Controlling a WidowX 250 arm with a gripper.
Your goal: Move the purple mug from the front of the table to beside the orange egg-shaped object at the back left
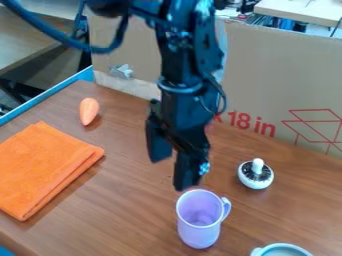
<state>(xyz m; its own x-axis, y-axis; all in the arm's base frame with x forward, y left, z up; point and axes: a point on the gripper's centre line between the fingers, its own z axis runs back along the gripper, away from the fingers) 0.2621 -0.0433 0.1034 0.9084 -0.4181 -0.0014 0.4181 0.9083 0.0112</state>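
My gripper will next grab the pale purple cup by its rim to lift it off the wooden table.
The black gripper hangs over the middle of the wooden table, fingers pointing down and spread apart, with nothing between them. Just below its right finger stands an upright purple cup, its handle to the right; whether they touch I cannot tell. To the right of the gripper is a small white round object with a dark top and a white knob. An orange folded cloth lies at the left, and behind it rests an orange carrot-like object.
A pale-rimmed bowl is cut off by the bottom edge at the right. Along the table's back stands a cardboard panel with red print. Blue edging runs along the left side of the wooden table.
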